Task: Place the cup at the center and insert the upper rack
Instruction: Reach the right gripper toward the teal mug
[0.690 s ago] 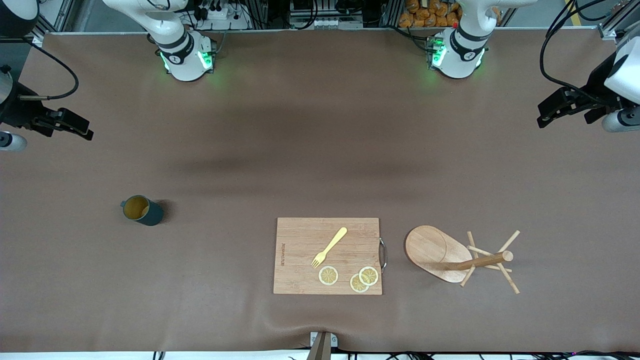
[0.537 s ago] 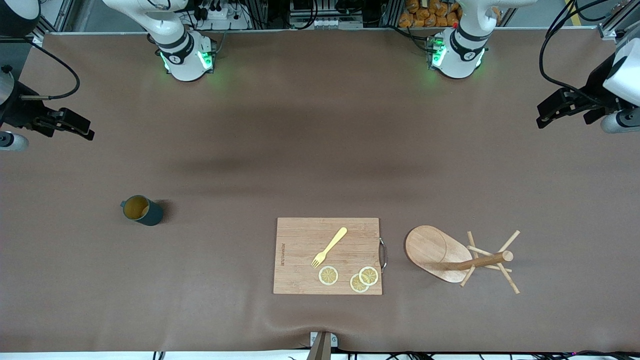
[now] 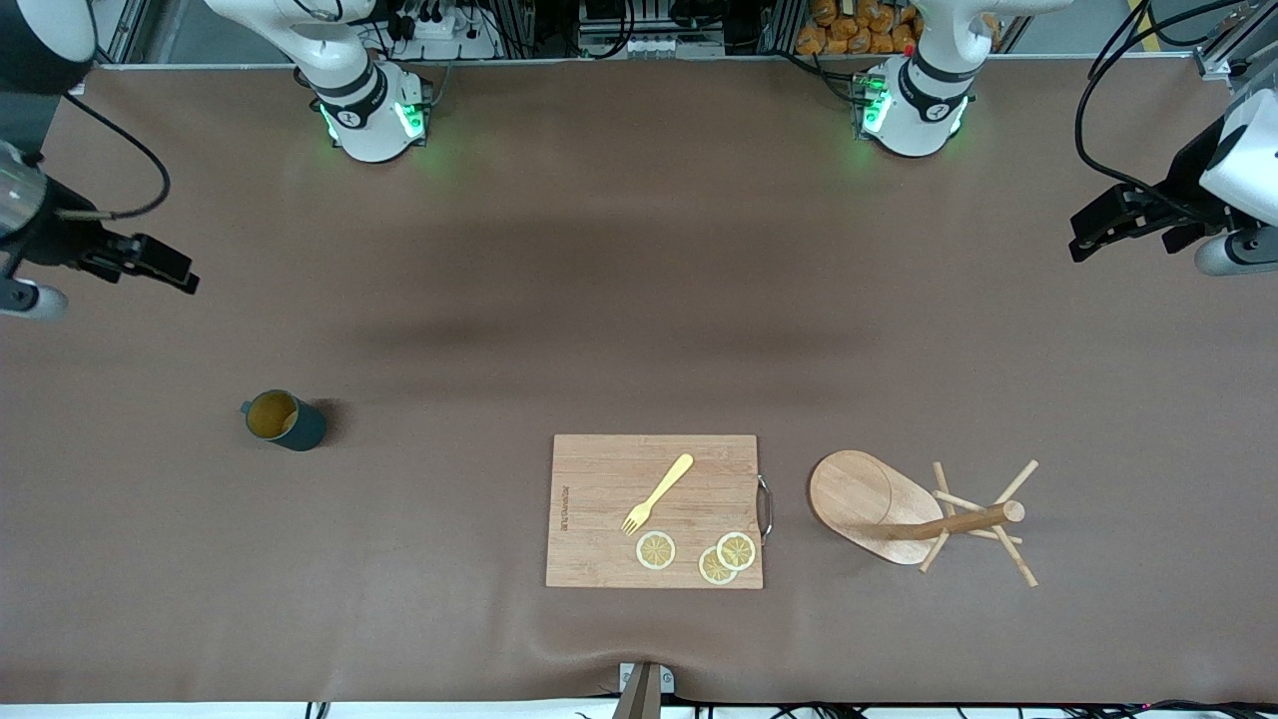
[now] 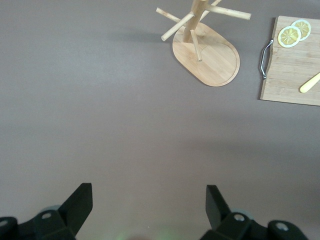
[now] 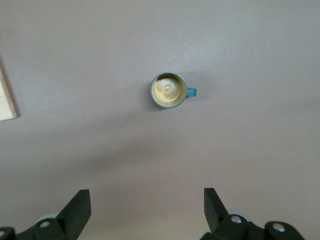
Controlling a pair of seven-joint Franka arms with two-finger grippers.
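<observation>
My right gripper takes hold of the cup by its rim (image 3: 271, 394) (image 5: 169, 73) next. Then the dark teal cup goes down at the center.
The dark teal cup (image 3: 285, 419) stands upright on the table toward the right arm's end, and its yellow inside shows in the right wrist view (image 5: 169, 90). The wooden upper rack (image 3: 865, 494) stands upright on its oval base toward the left arm's end, beside the cutting board; the left wrist view shows its base (image 4: 212, 57). My right gripper (image 3: 175, 272) (image 5: 147, 202) hangs open and empty over bare table at its end, apart from the cup. My left gripper (image 3: 1086, 235) (image 4: 148, 200) hangs open and empty over bare table at the other end, away from the rack.
A rectangular wooden cutting board (image 3: 654, 509) with a metal handle lies between cup and rack, near the front camera. On it are a yellow fork (image 3: 659, 491) and three lemon slices (image 3: 656, 549). The brown table mat (image 3: 639, 300) covers the table.
My right gripper has shifted a little toward the cup. The left gripper has barely drifted. Cup, rack and board have not moved.
</observation>
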